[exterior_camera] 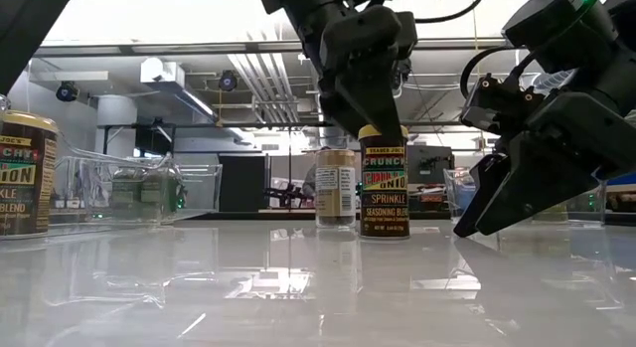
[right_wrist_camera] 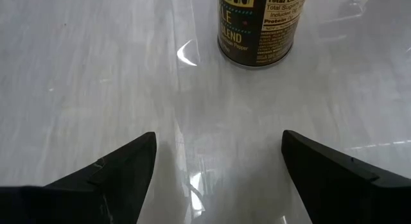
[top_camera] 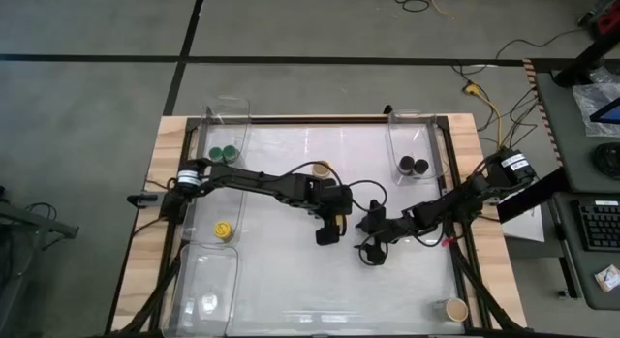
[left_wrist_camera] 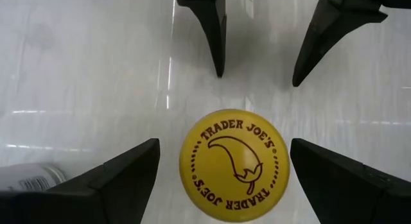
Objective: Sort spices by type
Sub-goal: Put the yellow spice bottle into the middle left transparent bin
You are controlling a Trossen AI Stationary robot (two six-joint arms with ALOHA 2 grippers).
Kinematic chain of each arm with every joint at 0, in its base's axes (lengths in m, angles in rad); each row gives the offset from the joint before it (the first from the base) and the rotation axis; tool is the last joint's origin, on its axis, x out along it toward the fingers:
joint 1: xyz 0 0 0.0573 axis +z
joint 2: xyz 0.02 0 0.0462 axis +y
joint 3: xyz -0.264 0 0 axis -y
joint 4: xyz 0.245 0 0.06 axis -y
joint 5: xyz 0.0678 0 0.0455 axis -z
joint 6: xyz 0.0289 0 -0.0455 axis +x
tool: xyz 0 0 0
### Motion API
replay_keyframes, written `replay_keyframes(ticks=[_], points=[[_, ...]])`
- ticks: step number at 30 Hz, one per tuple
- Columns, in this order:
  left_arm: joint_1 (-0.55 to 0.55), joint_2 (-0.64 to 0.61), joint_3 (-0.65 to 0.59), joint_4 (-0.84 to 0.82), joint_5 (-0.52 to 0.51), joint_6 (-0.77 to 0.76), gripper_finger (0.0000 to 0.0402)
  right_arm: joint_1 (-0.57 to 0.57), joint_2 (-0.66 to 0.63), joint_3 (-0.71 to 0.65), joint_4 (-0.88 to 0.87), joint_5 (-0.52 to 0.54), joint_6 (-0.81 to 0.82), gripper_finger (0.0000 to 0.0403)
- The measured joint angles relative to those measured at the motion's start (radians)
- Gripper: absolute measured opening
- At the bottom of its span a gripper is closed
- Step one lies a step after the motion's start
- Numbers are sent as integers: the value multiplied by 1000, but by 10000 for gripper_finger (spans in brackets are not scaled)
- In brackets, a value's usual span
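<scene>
My left fingers, level beside the yellow lid (left_wrist_camera: 234, 163), can close and catch the jar.
A spice jar with a yellow lid (left_wrist_camera: 234, 163) stands upright on the white table, its dark label facing the low view (exterior_camera: 385, 183). My left gripper (left_wrist_camera: 225, 144) hangs open over it, pointing steeply down, one finger on each side of the lid and apart from it; in the high view the gripper (top_camera: 327, 231) hides the jar. My right gripper (top_camera: 371, 249) waits open just to the right, low over the table (right_wrist_camera: 218, 137), with a dark-labelled jar (right_wrist_camera: 260, 28) ahead of it.
Two green-lidded jars (top_camera: 223, 152) sit in the far-left clear bin, two black-lidded ones (top_camera: 414, 165) in the far-right bin. A yellow-lidded jar sits in the middle-left clear bin; loose jars: tan lid (top_camera: 321, 169) behind my left arm, tan lid (top_camera: 455, 308) near right. A clear bin (top_camera: 208, 280) stands near left.
</scene>
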Motion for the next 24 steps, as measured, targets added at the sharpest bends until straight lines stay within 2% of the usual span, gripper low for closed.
replay_keyframes(ticks=[7, 20, 24], points=[[0, 0, -1, 19, -21, 11, 326, 0, 0, 0, 0, -1, 0, 324], [0, 5, 0, 10, -25, 28, 221, 0, 1, -1, -2, 0, 1, 306], [-8, 5, 41, -50, -10, 53, 213, 0, 1, -1, -3, 0, 14, 302]])
